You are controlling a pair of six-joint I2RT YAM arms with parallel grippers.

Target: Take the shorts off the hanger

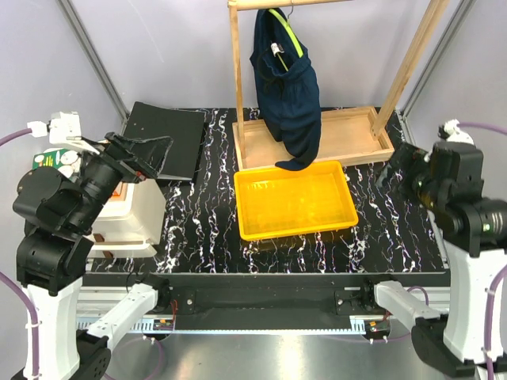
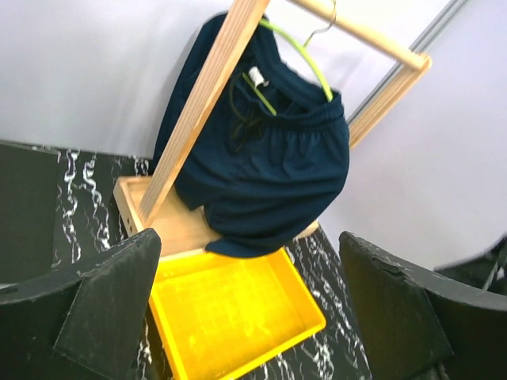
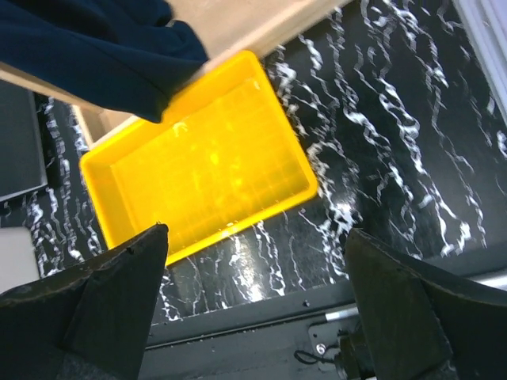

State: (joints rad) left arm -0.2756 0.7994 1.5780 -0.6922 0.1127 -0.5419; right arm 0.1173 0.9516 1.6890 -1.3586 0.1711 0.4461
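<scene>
My right gripper grabs the shorts by the waistband at the hanger's near end (image 1: 303, 62) next, leaving the hook free for removal.
The dark navy shorts (image 1: 289, 95) hang on the lime-green hanger (image 1: 287, 32), which hooks on the wooden rack's top bar. Their lower tip reaches the far rim of the yellow tray (image 1: 295, 199). In the left wrist view the shorts (image 2: 269, 166) and the hanger (image 2: 305, 55) show behind a rack post. The right wrist view shows only the lower part of the shorts (image 3: 95, 55). My left gripper (image 1: 150, 154) is open and empty, raised at the left, well short of the shorts. My right gripper (image 1: 400, 170) is open and empty at the right, over the table.
The wooden rack base (image 1: 313, 138) stands behind the tray, with upright posts (image 1: 236, 75) left and right. A black flat box (image 1: 168, 138) lies at the back left. A white box (image 1: 131, 214) sits at the left edge. The table is black marble pattern (image 1: 388, 222).
</scene>
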